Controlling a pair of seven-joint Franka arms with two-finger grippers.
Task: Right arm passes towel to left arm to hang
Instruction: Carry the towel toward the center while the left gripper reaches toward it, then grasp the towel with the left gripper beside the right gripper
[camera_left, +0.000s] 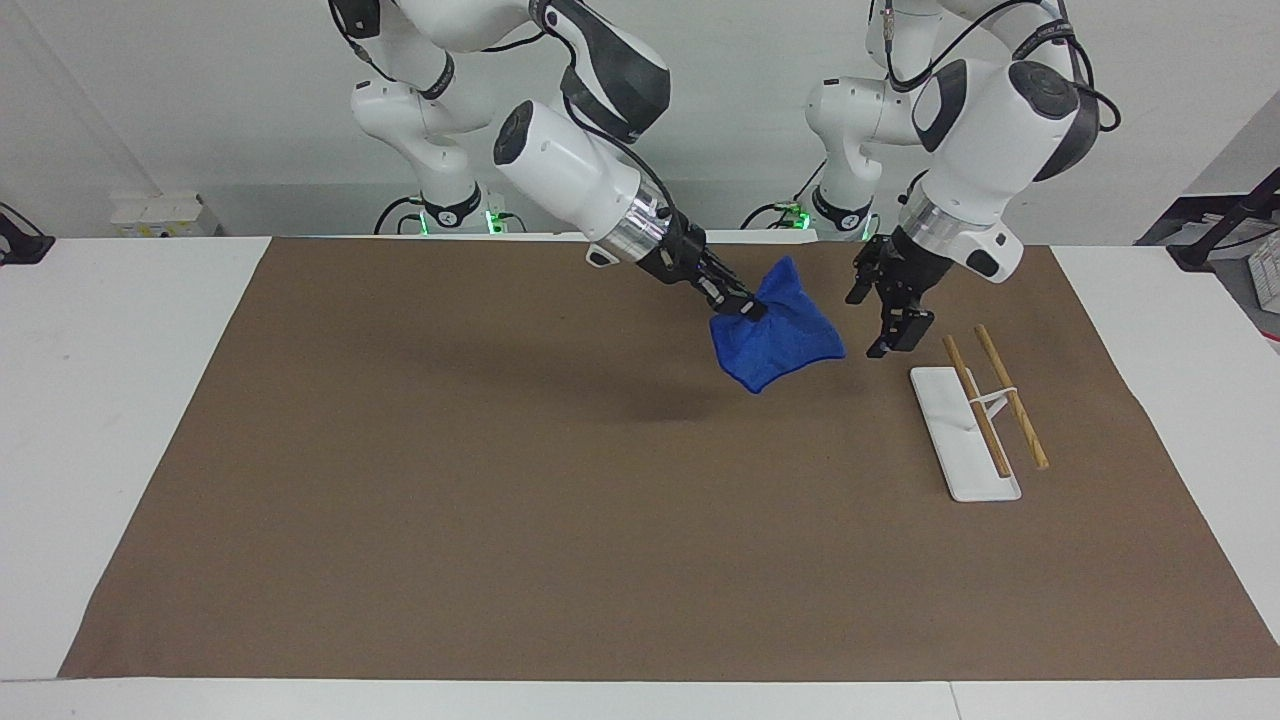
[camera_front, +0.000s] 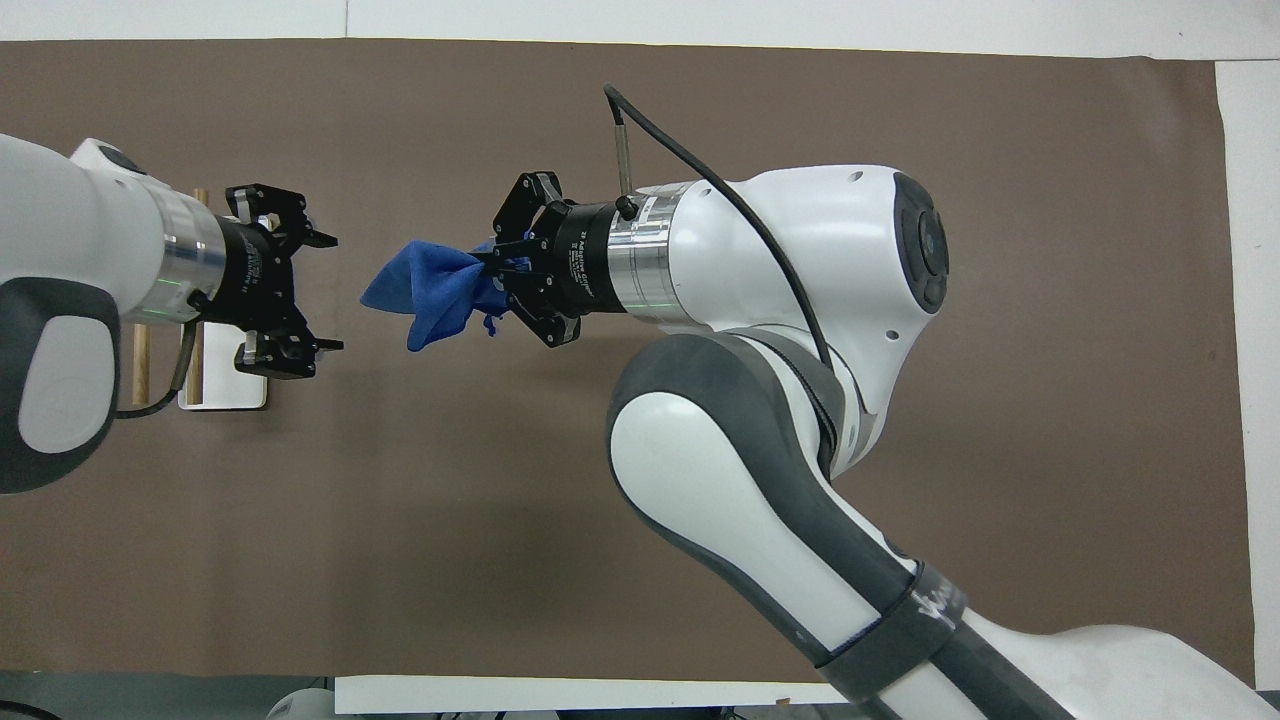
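Observation:
My left gripper reaches the towel and grips its loose end (camera_front: 390, 288) next, since my right gripper's fingers crowd the towel's bunched corner.
The royal-blue towel (camera_left: 778, 328) hangs in the air from my right gripper (camera_left: 748, 306), which is shut on one corner of it over the brown mat; it shows the same in the overhead view (camera_front: 430, 292), held by the right gripper (camera_front: 492, 272). My left gripper (camera_left: 882, 322) is open, beside the towel and a short gap from its free edge, fingers pointing toward it; in the overhead view the left gripper (camera_front: 328, 292) faces the towel. The towel's loop is not visible.
A white base with two wooden rods, the hanging rack (camera_left: 980, 415), stands on the brown mat (camera_left: 560, 520) toward the left arm's end; in the overhead view the rack (camera_front: 225, 385) is mostly covered by the left arm.

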